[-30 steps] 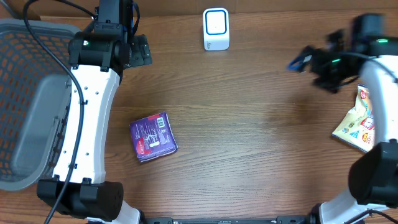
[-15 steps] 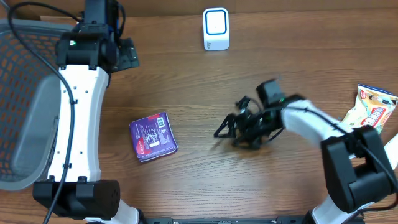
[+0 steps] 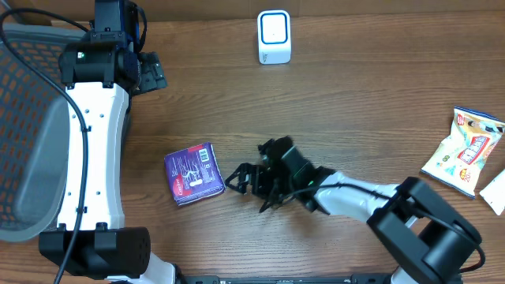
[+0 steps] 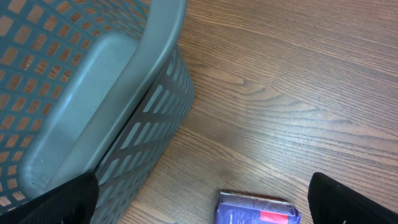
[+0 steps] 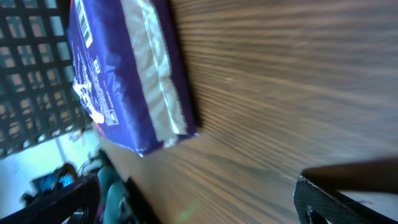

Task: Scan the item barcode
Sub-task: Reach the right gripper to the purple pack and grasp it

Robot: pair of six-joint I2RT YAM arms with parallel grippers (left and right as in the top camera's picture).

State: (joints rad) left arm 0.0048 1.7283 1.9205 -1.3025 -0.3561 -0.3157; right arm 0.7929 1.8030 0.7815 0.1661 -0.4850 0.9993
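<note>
I should next grab the purple packet with my right gripper by its side edge near the barcode (image 3: 217,167) to scan it. My fingers should stay clear of the barcode so the scanner (image 3: 274,37) can read it.
The item, a purple packet (image 3: 195,173) with a white barcode on its top, lies flat on the wooden table left of centre. My right gripper (image 3: 251,191) is low over the table just right of the packet, open and empty. In the right wrist view the purple packet (image 5: 118,74) fills the upper left, ahead of the right gripper (image 5: 199,205). At the back edge stands the white scanner (image 3: 274,37). My left gripper (image 3: 152,72) hovers at the back left, open and empty. The left wrist view shows the packet (image 4: 258,208) between the spread fingertips (image 4: 354,202).
A grey mesh basket (image 3: 31,158) takes up the left side, and its wall (image 4: 143,124) is close in the left wrist view. A yellow snack bag (image 3: 464,150) lies at the right edge, with a white object (image 3: 495,189) beside it.
My right arm has swung from the far right across the table and dropped low beside the purple packet. The left arm has shifted slightly left. Both grippers stayed open.
</note>
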